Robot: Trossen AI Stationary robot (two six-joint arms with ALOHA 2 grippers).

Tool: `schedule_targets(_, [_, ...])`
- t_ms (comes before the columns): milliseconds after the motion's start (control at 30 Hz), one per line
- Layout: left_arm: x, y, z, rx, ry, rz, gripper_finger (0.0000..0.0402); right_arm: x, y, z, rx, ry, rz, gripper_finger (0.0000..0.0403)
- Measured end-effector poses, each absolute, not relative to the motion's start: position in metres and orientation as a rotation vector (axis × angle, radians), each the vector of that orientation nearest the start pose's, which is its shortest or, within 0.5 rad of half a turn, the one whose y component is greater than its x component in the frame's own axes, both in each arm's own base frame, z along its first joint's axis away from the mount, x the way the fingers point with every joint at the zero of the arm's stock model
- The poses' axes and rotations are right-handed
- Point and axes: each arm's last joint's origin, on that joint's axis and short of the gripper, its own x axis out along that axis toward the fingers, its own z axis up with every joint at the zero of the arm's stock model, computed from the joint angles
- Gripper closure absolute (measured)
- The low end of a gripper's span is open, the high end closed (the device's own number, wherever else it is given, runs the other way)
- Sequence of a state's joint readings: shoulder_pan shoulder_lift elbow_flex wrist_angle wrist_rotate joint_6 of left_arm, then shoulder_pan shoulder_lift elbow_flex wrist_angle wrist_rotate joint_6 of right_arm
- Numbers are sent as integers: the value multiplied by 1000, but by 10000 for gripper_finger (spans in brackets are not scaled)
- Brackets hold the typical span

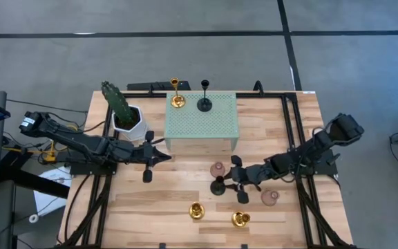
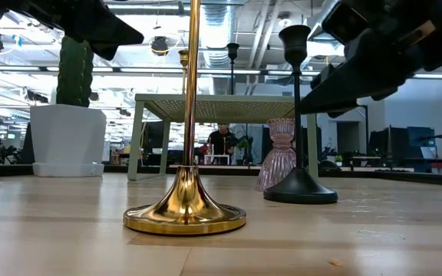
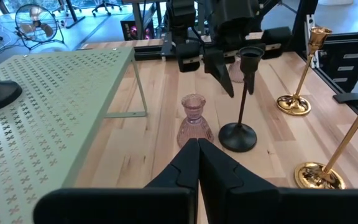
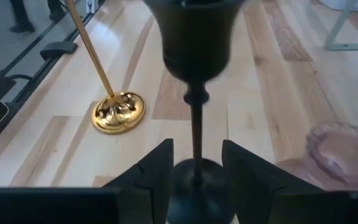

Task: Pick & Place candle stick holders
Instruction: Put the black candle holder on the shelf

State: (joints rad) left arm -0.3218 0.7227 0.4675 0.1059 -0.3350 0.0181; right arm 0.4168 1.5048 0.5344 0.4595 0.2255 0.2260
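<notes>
I need to grip the black candle stick holder next with my right gripper by its thin stem (image 1: pixel 219 181) (image 4: pixel 196 134), so that I can set it up on the pale green stand.
A black candle stick holder (image 1: pixel 218 185) stands upright on its round base on the table in front of the pale green stand. My right gripper (image 4: pixel 196 168) is open, with one finger on either side of the holder's thin stem (image 4: pixel 196 134) and a gap to each. My left gripper (image 3: pixel 197 155) is shut and empty, hovering by the stand's near left corner (image 1: pixel 159 158). A pink holder (image 1: pixel 218 168) stands just beyond the black one. A gold holder (image 1: pixel 177 100) and a second black holder (image 1: pixel 204 104) stand on the stand's top.
Two gold holders (image 1: pixel 196 211) (image 1: pixel 240 219) stand near the table's front edge. A second pink holder (image 1: pixel 269 198) is in front of my right arm. The pale green perforated stand (image 1: pixel 202 121) is at the centre back, and the cactus in its white pot (image 1: pixel 126 117) is to its left.
</notes>
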Motion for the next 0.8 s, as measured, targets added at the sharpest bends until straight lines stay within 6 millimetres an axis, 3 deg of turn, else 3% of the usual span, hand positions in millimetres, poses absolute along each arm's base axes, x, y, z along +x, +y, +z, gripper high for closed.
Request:
schedule_targets(333, [163, -44, 260, 66, 142, 12, 395, 273, 114, 148, 42, 524, 150, 309])
schedule_targets(600, [162, -44, 257, 69, 151, 12, 394, 275, 113, 150, 41, 513, 144, 392])
schedule_targets(800, [162, -44, 250, 46, 169, 15, 395, 284, 110, 158, 54, 499, 126, 394])
